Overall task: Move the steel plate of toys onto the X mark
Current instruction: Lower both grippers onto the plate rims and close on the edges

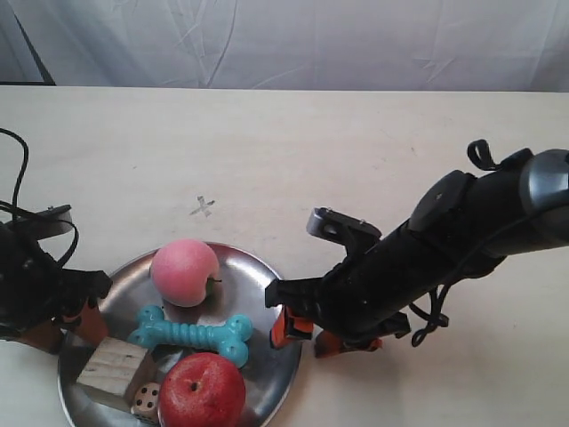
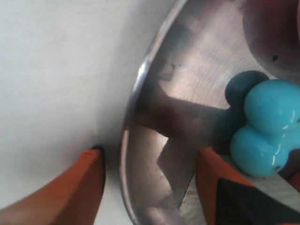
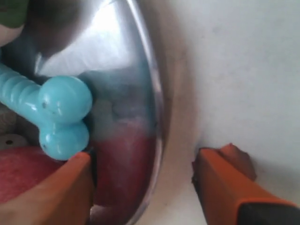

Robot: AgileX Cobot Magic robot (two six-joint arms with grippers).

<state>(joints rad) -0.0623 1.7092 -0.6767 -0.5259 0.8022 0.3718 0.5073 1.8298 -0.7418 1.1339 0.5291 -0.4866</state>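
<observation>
My left gripper is to grab the steel plate next by its rim (image 1: 64, 347), so that it can carry the toys onto the X mark (image 1: 204, 207).
The steel plate (image 1: 258, 276) lies at the near edge of the table. It holds the pink peach (image 1: 184, 271), turquoise bone (image 1: 191, 335), red apple (image 1: 203, 390), wooden block (image 1: 113, 371) and die (image 1: 147, 401). The X mark (image 1: 204, 207) is on the bare tabletop just beyond the plate. My left gripper (image 1: 67, 327) (image 2: 151, 157) is open astride the plate's rim (image 2: 140, 79), one finger outside and one inside near the bone (image 2: 265, 126). My right gripper (image 1: 304, 334) (image 3: 144, 159) is open astride the opposite rim (image 3: 152, 84), its inner finger by the bone (image 3: 63, 112) and apple (image 3: 23, 168).
A pale tabletop (image 1: 356, 151) stretches beyond the plate to a white cloth backdrop (image 1: 293, 40). Black cables (image 1: 13, 178) loop above the left arm. The right arm's dark body (image 1: 462, 240) reaches in from the exterior view's right.
</observation>
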